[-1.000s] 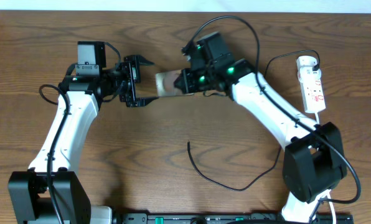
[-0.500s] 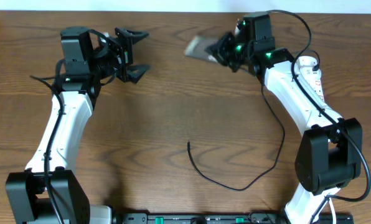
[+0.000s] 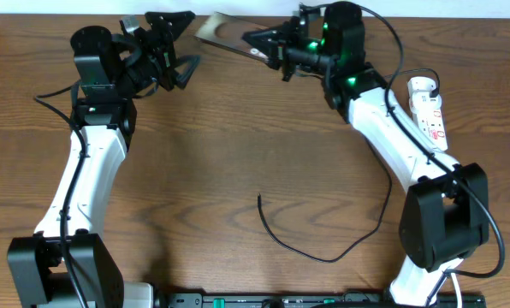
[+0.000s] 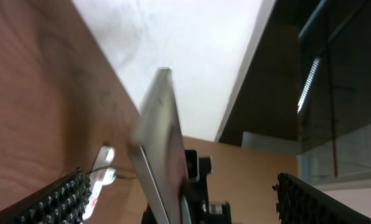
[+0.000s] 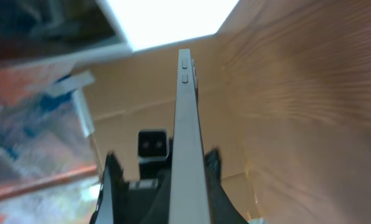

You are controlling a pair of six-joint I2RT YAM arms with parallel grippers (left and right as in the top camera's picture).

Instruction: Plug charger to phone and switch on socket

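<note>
My left gripper is to grab the phone's loose end [image 3: 210,29] next, opposite my right gripper, so that the other end of the phone can take the charger [image 3: 319,255].
My right gripper [image 3: 260,46] is shut on the phone [image 3: 222,31] and holds it raised over the table's far edge. In the right wrist view the phone [image 5: 188,130] shows edge-on between the fingers [image 5: 187,199]. My left gripper [image 3: 186,43] is open and empty, just left of the phone. In the left wrist view the phone [image 4: 158,137] stands between the two spread fingers [image 4: 180,200] without touching them. The charger [image 3: 319,255] is a thin black cable lying on the table, its free tip [image 3: 259,198] near the middle. The socket [image 3: 429,114] lies at the far right.
The wooden table [image 3: 195,171] carries only the cable and the power strip. The strip also shows in the left wrist view [image 4: 102,177]. A white wall runs behind the far edge.
The right gripper has lifted the phone higher and towards the far edge. The left gripper has pulled back left and risen, staying open.
</note>
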